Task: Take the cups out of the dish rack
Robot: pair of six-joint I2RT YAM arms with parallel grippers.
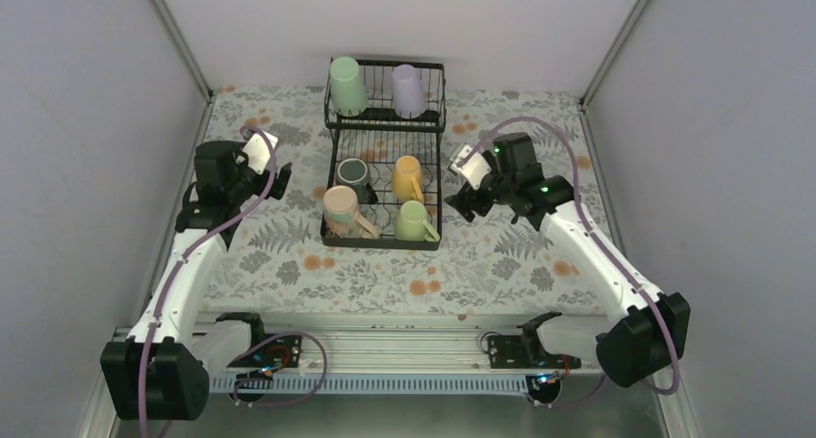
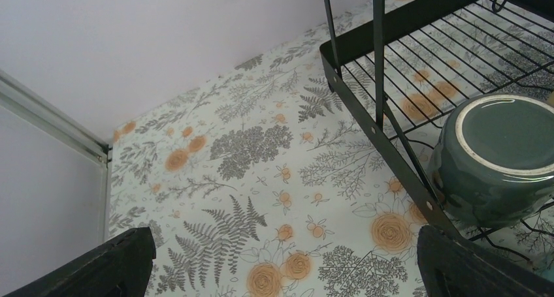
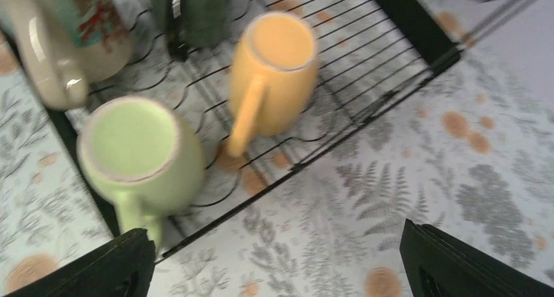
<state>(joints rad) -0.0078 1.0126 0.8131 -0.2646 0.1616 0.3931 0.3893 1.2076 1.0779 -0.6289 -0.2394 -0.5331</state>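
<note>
My right gripper grabs the light green mug by its handle [image 1: 432, 232] [image 3: 138, 215] next, which leaves the mug's rim free for my left gripper.
The black wire dish rack [image 1: 332, 202] stands mid-table. Its upper shelf holds an upturned mint-green tumbler [image 1: 346, 85] and a lavender tumbler [image 1: 407, 90]. Its lower tray holds a dark grey-green mug [image 1: 354, 175], a yellow-orange mug [image 1: 408, 178], a beige patterned mug [image 1: 341, 210] and a light green mug [image 1: 414, 221]. My left gripper [image 1: 279, 183] is open and empty left of the rack, near the dark mug [image 2: 496, 156]. My right gripper [image 1: 460, 207] is open and empty over the cloth right of the rack, beside the light green mug [image 3: 140, 153] and yellow mug [image 3: 274, 68].
A floral cloth [image 1: 289, 255] covers the table. White walls close in the back and both sides, with a corner post [image 2: 52, 124] near the left arm. The rack's frame [image 2: 385, 153] lies close to my left gripper's right finger [image 2: 477, 271].
</note>
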